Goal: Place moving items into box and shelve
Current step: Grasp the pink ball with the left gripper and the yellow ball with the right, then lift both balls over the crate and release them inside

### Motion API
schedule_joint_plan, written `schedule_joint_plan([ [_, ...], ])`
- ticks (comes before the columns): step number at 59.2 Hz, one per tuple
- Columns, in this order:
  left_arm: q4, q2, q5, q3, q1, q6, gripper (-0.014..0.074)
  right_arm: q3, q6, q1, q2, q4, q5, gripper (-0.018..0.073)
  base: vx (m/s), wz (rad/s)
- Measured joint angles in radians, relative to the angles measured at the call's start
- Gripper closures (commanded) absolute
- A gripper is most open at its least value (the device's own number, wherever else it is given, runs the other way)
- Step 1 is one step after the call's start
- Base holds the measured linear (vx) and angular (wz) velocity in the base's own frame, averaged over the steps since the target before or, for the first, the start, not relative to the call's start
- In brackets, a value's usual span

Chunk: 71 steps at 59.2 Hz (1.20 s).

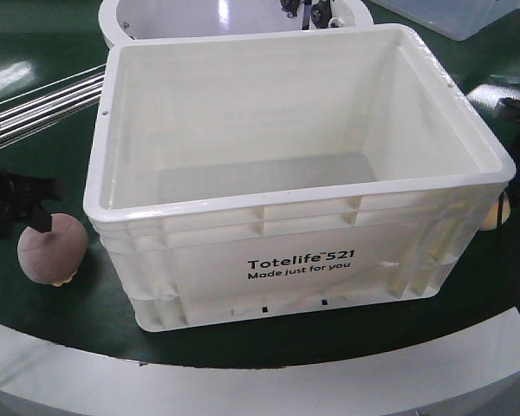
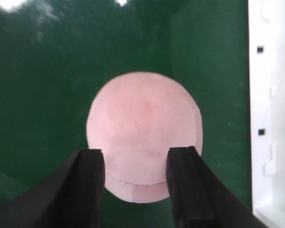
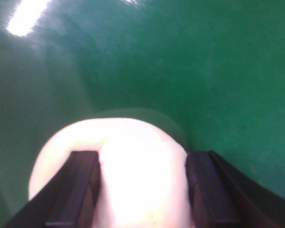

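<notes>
My left gripper takes hold of the pink rounded item by its rounded edge (image 2: 135,185) next, to put the item into the box.
The box (image 1: 299,260), a white tote printed "Totelife 521", stands empty mid-table. To its left a pink rounded item (image 1: 52,250) lies on the green surface. My left gripper (image 2: 135,187) hovers open just over this pink item (image 2: 142,128), its black fingers (image 2: 88,185) over the near part; in the front view the gripper (image 1: 22,208) is above the item. At the box's right side my right gripper (image 3: 142,190) is open around a pale yellowish item (image 3: 142,166), which sits between the pads. That item (image 1: 494,212) peeks out behind the box's right corner.
The green table (image 1: 78,329) has a white curved rim (image 1: 243,386) in front. Behind the box stands a white round tub (image 1: 121,22), with a translucent bin (image 1: 451,17) at the back right. Metal rails (image 1: 43,100) run in from the left. The box wall (image 2: 273,114) is close on the left gripper's right.
</notes>
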Motion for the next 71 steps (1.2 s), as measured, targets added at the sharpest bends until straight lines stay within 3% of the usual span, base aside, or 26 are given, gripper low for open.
schedule_joint_plan([
  [11, -0.102, 0.106, -0.007, -0.001, 0.000, 0.112, 0.0167, 0.000, -0.001, 0.018, 0.000, -0.003, -0.033, 0.0101, 0.00, 0.00],
  [23, -0.136, 0.217, -0.023, -0.017, 0.000, 0.133, 0.0218, -0.001, -0.001, 0.020, 0.020, -0.005, -0.055, 0.0169, 0.00, 0.00],
  [28, -0.142, 0.246, -0.023, -0.027, 0.003, 0.121, 0.0299, -0.007, -0.001, 0.020, 0.036, -0.005, -0.069, 0.0265, 0.00, 0.00],
  [39, -0.148, 0.256, -0.026, -0.035, 0.004, 0.087, 0.0608, -0.011, -0.001, 0.020, 0.044, -0.004, -0.082, 0.0561, 0.00, 0.00],
  [40, -0.150, 0.256, -0.029, -0.035, 0.004, 0.087, 0.0606, -0.011, -0.001, 0.020, 0.043, -0.004, -0.082, 0.0575, 0.00, 0.00],
  [56, -0.141, 0.174, -0.070, -0.019, 0.004, 0.051, 0.0601, 0.001, 0.008, 0.020, -0.029, -0.010, -0.055, 0.0568, 0.00, 0.00],
  [71, -0.012, -0.055, -0.149, -0.002, 0.004, -0.074, 0.0600, 0.015, 0.074, 0.017, -0.234, -0.079, -0.019, 0.0565, 0.00, 0.00],
])
